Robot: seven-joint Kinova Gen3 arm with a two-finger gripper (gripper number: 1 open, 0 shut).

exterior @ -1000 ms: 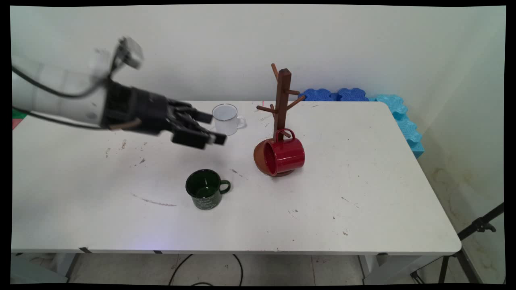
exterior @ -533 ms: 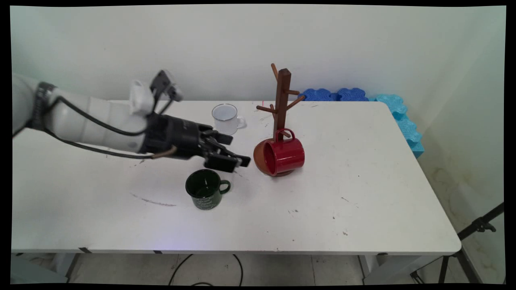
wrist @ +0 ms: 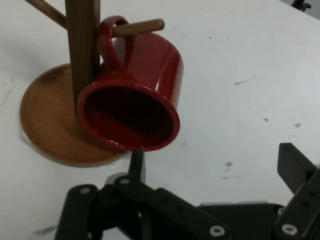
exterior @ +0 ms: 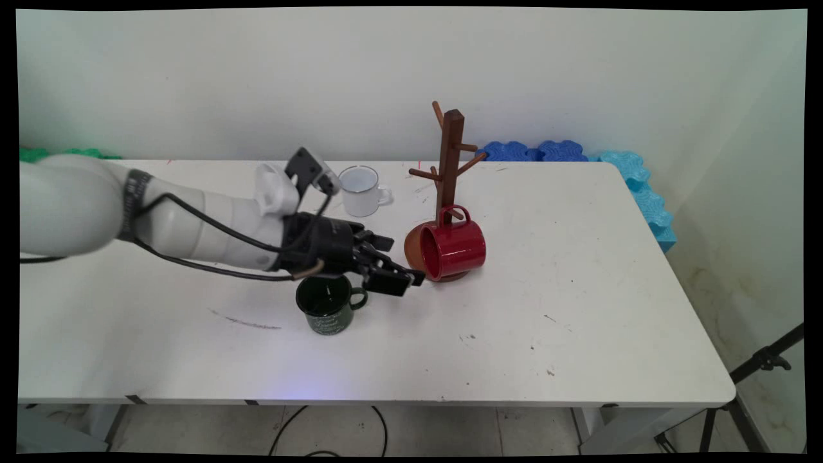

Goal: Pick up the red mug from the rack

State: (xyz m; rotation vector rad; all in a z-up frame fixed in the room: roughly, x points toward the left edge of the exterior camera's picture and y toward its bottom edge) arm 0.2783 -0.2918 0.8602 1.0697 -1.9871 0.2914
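Observation:
Next, my gripper grabs the red mug by its lower rim [wrist: 131, 145] and lifts it off the mug's wooden peg [wrist: 146, 26].
My black gripper [exterior: 400, 263] hovers low over the table, open and empty, pointing right at a red mug [exterior: 451, 249]. The red mug [wrist: 134, 95] hangs by its handle on a low peg of a wooden mug tree [exterior: 449, 168], mouth towards me. In the hand view the gripper [wrist: 215, 165] sits just short of the mug's rim, with the tree's round base [wrist: 47, 120] to the left. A dark green mug [exterior: 326, 302] stands upright right under my wrist. A white mug [exterior: 361, 190] stands further back.
Blue foam pieces [exterior: 578, 154] lie along the table's far right edge and corner. A tripod leg [exterior: 759, 366] stands off the table at the right. The white table [exterior: 578, 308] carries scuff marks.
The arm has swung right and down, from near the white mug to just over the green mug, bringing the gripper close to the red mug. The mugs have not moved.

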